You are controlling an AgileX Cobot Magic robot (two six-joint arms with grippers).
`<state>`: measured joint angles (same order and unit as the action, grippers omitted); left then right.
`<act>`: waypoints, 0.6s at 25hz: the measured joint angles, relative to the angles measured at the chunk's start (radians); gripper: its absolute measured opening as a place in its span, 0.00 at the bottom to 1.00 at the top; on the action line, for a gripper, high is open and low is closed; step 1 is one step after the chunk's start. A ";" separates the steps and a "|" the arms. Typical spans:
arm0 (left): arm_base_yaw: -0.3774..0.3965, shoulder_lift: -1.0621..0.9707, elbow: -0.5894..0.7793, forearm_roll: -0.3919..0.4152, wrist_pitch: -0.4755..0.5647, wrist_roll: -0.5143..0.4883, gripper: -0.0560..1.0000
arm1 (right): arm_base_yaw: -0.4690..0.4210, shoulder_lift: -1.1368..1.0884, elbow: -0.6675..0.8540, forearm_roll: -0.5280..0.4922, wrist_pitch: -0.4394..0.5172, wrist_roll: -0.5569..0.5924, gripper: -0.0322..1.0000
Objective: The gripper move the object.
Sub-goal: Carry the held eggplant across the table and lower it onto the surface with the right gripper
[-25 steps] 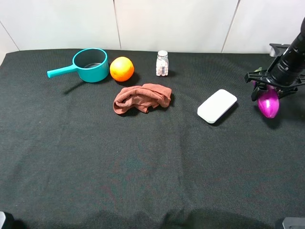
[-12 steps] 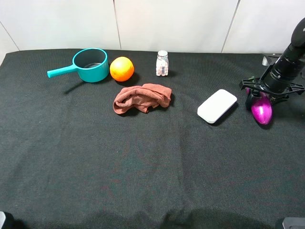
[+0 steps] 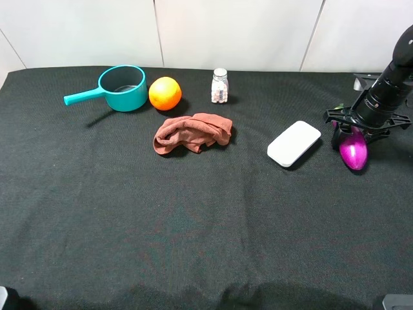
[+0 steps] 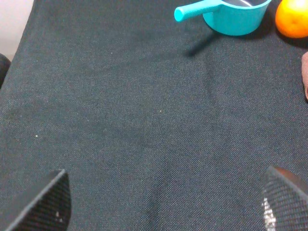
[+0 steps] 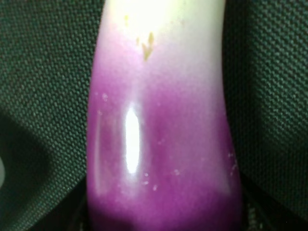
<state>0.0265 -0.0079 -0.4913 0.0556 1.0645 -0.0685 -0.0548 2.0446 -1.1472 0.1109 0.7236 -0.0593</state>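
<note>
The eggplant's purple lower end rests on the black cloth and the eggplant would lie there, so it is time for my right gripper to open now.
A glossy purple eggplant lies at the far right of the black cloth-covered table, tip pointing toward the front. My right gripper is closed around its upper end from above. In the right wrist view the eggplant fills the frame, pale at one end, with dark cloth on both sides of it. My left gripper is open and empty over bare cloth at the table's front left; only its two fingertips show.
A white flat box lies just left of the eggplant. A brown rag is mid-table. A teal saucepan, an orange and a small pill bottle stand along the back. The saucepan and orange also show in the left wrist view.
My right gripper has carried the eggplant slightly left and down toward the table; it has been nearly still in the last half second. The left arm has not moved.
</note>
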 joint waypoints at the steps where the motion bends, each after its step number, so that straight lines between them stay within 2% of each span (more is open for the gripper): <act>1: 0.000 0.000 0.000 0.000 0.000 0.000 0.84 | 0.000 0.000 0.000 0.000 0.000 -0.001 0.41; 7: 0.000 0.000 0.000 0.000 0.000 0.000 0.84 | 0.000 0.000 0.000 0.011 -0.003 -0.001 0.43; 15: 0.000 0.000 0.000 0.000 0.000 0.000 0.84 | 0.000 0.000 0.000 0.015 -0.004 -0.003 0.67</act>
<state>0.0265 -0.0079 -0.4913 0.0556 1.0645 -0.0685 -0.0548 2.0446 -1.1472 0.1257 0.7197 -0.0622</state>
